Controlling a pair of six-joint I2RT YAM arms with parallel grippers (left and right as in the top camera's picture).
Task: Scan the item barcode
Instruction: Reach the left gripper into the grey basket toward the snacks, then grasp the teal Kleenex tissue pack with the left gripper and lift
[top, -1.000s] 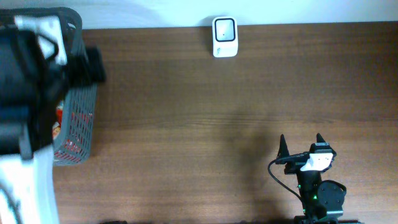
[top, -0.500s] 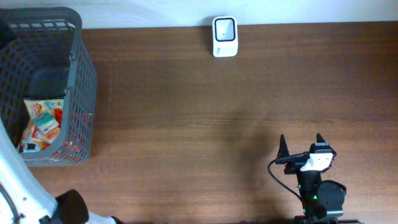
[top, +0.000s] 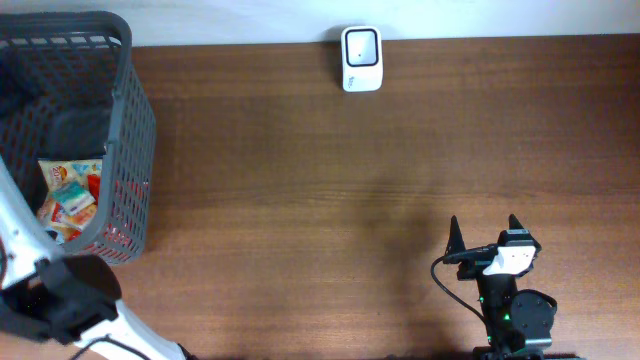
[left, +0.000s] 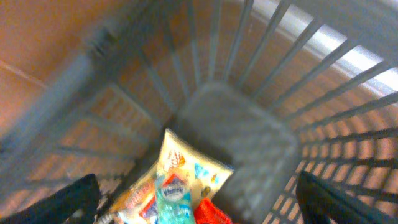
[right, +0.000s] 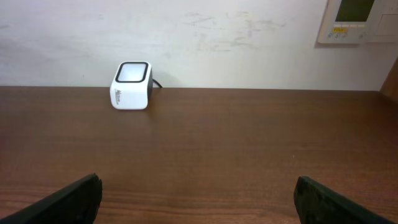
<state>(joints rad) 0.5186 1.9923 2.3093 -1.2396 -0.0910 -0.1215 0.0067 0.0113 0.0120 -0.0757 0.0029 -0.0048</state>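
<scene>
The teal packet's broad sides need to stay uncovered so that its barcode can be scanned, so the left gripper will next grab the packet by its side edges near one end.
A white barcode scanner (top: 361, 58) stands at the table's far edge, its window facing up; the right wrist view shows the scanner (right: 132, 85) far ahead against the wall. Several colourful snack packets (top: 68, 195) lie in a grey basket (top: 132, 120) at the far left. In the left wrist view the packets (left: 180, 186) lie below my left gripper (left: 199, 208), which is open above them and holds nothing. My right gripper (top: 485, 238) rests near the front right, open and empty, its fingertips (right: 68, 199) wide apart over bare wood.
The basket's flat grey floor shows behind the packets. My left arm (top: 60, 300) hangs blurred at the front left corner, beside the basket. The basket's slatted walls (left: 323, 112) rise around the packets.
My left arm, which covered the basket a second ago, has swung toward the front left corner, uncovering the basket and packets. The right arm has not moved.
</scene>
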